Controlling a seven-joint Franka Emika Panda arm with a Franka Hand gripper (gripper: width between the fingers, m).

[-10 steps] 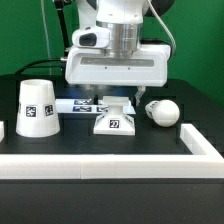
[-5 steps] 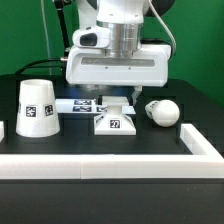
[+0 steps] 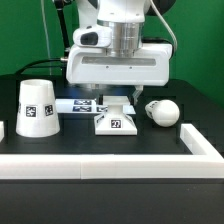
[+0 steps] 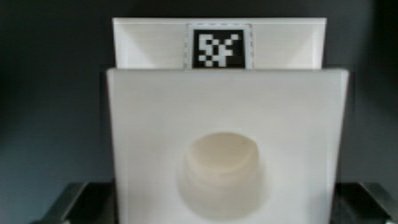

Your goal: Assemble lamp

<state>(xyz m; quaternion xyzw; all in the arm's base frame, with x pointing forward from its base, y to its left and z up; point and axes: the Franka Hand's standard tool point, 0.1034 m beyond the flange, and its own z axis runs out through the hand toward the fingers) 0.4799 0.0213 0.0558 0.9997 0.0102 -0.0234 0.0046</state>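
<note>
My gripper is holding the lamp base, which is short of the white frame's corner (image 3: 200, 160). It should keep holding the base and move it about 16 cm toward that corner first, then let go.
The white stepped lamp base (image 3: 115, 118) sits on the black table at the middle, its tag facing the camera. My gripper (image 3: 113, 100) is straight above it, its fingers down at the base's two sides. In the wrist view the base (image 4: 222, 110) fills the picture with its round socket in the middle, and my gripper (image 4: 224, 208) has a dark finger (image 4: 86, 205) pressed against each side edge. The ball-shaped bulb (image 3: 162, 111) lies to the exterior view's right of the base. The tapered shade (image 3: 37, 108) stands at the exterior view's left.
The marker board (image 3: 84, 103) lies flat behind the base, between it and the shade. A white raised wall (image 3: 100, 164) runs along the table's front and up its right side (image 3: 198, 142).
The base has shifted very slightly toward the exterior view's right under the gripper. The bulb and the shade have not moved.
</note>
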